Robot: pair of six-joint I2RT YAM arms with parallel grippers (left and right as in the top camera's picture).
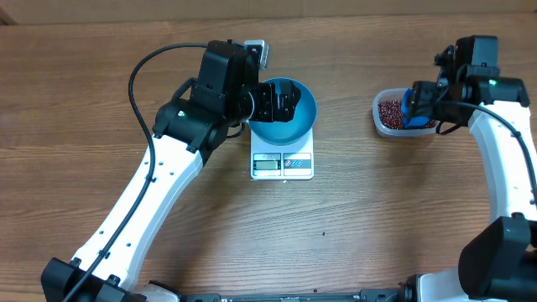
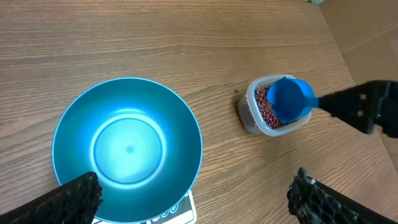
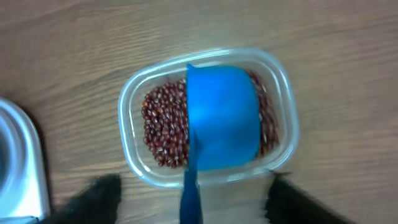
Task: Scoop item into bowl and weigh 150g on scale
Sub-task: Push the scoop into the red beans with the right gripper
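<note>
Next, my right gripper grabs the scoop by its handle [image 2: 314,102], which leaves the blue scoop's blade free to scoop the beans into the bowl [image 2: 127,149].
The bright blue bowl [image 1: 295,127] [image 2: 127,149] stands on the white scale [image 1: 283,164] [image 2: 179,214], and nothing shows inside it. My left gripper [image 1: 281,99] [image 2: 196,202] hangs just over the bowl, open, with one finger above its rim and the other out over bare wood. At the right, a clear tub [image 1: 379,126] [image 3: 127,152] holds the red-brown beans [image 1: 388,111] [image 2: 266,111] [image 3: 165,127]. A blue scoop [image 1: 414,109] [image 2: 290,99] [image 3: 224,118] lies over them. My right gripper [image 1: 430,94] [image 3: 193,202] is open; the scoop's handle runs between its wide-apart fingers without touching either.
A small grey camera [image 1: 258,50] sits on the left arm. A silvery rounded edge [image 3: 22,168] shows left of the tub in the right wrist view. Bare wood lies between the scale and the tub.
</note>
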